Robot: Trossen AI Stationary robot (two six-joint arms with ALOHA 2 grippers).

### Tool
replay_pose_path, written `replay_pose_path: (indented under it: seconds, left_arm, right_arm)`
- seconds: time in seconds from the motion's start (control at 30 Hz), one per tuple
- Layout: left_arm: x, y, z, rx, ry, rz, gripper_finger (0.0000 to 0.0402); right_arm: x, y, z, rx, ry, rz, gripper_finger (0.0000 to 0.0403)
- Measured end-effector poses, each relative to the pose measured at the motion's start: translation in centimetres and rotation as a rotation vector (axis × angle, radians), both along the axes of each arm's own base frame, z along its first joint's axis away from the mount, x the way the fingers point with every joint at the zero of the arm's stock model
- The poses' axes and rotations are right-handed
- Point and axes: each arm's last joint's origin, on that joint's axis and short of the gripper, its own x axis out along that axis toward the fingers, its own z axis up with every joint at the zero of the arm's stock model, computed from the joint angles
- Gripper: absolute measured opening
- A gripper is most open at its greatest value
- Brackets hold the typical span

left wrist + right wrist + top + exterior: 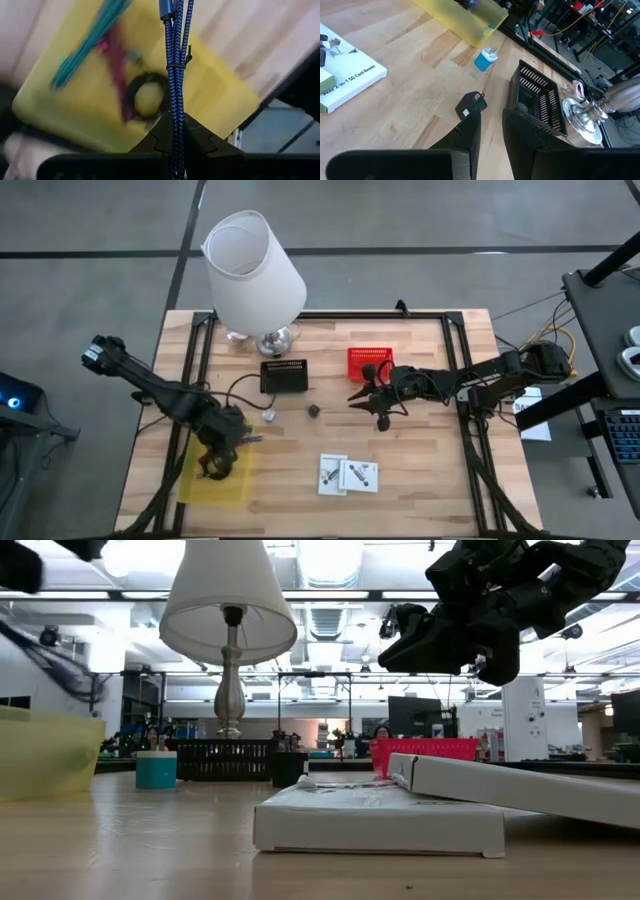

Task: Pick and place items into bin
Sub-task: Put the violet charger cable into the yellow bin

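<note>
The blue cable has its plug end out past the yellow rim [248, 450]. I should move that end into the bin before my left gripper lets go.
My left gripper [228, 442] hangs over the yellow bin [213, 477] at the table's near left, shut on a blue braided cable [175, 70]. In the bin lie a teal bundled cable [87, 45], a maroon strap [117, 75] and a black coiled cable [145, 97]. My right gripper [490, 132] hovers nearly shut near the table's middle, to the right of a small dark piece [471, 103], with nothing between its fingers. A teal and silver piece [485, 59] stands on the wood beyond. Two white packets [348, 474] lie flat near the near edge, one overlapping the other. My left gripper pinches the blue cable between its two fingers [165, 135], coming from above and pointing steeply down. The cable is doubled into parallel strands bound by a small tie [175, 65] and runs along the fingers. It hangs below them over the bin, plug end [167, 7] lowest.
A big white lamp [255, 270] stands at the far left. A black basket [284, 375] and a red basket [366, 363] sit on the far half. Dark rails [465, 380] run along the table's sides. Bare wood lies between the packets and the baskets.
</note>
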Motion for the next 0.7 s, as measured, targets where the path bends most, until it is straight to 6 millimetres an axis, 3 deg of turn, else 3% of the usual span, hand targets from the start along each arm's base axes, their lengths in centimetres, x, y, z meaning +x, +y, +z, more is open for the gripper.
replay_pose_path:
  seconds: [0.17, 0.4, 0.7]
  left_arm:
    - [-1.0, 0.5, 1.2, 0.030, 0.130, 0.196, 0.0002]
    - [-1.5, 0.4, 0.9, -0.027, 0.307, 0.382, 0.0002]
    - [-1.5, 0.2, 0.8, -0.054, 0.347, 0.401, 0.0036]
  right_arm:
    - [0.0, 0.0, 0.0, 0.000, 0.000, 0.000, 0.0068]
    - [0.0, 0.0, 0.0, 0.000, 0.000, 0.000, 0.0068]
    - [0.0, 0.0, 0.0, 0.002, 0.000, -0.001, 0.0068]
